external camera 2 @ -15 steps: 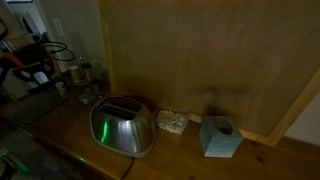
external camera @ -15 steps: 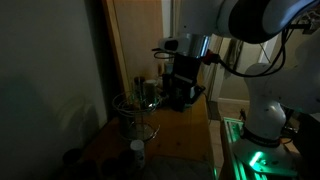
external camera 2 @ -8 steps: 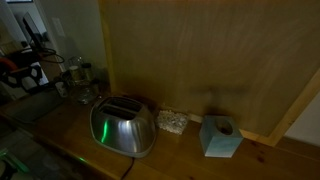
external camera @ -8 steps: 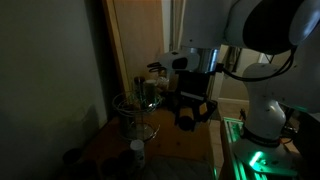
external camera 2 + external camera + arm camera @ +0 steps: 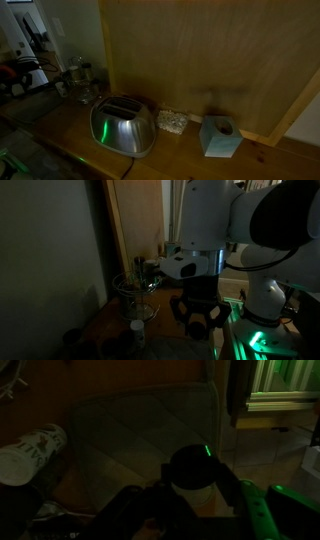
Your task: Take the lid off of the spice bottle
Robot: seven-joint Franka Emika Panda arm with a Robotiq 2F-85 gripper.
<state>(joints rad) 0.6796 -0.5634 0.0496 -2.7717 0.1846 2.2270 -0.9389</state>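
My gripper keeps holding the lid for now, until I lower it, since in the exterior view the dark lid's lower edge (image 5: 197, 336) hangs above the grey mat.
The scene is very dark. In the wrist view my gripper (image 5: 192, 468) is closed round a dark round lid (image 5: 190, 458) with a pale underside and a green glint on top. A white printed bottle (image 5: 30, 455) lies or leans at the left of that view, apart from the jaws. In an exterior view the gripper (image 5: 196, 318) hangs low over the front of the counter, well away from the small bottles (image 5: 148, 272) at the back by the wall. A white bottle (image 5: 137, 332) stands at the front near a wire rack (image 5: 130, 288).
A steel toaster (image 5: 122, 126), a glass dish (image 5: 172, 121) and a teal tissue box (image 5: 220, 136) stand along the wooden wall. Glass jars (image 5: 80, 72) stand at the far left. A grey mat (image 5: 140, 430) lies under the gripper. The robot base (image 5: 262, 305) glows green.
The arm has swung away from the back bottles, down and toward the front of the counter. In the toaster view it has slid left, almost out of frame.
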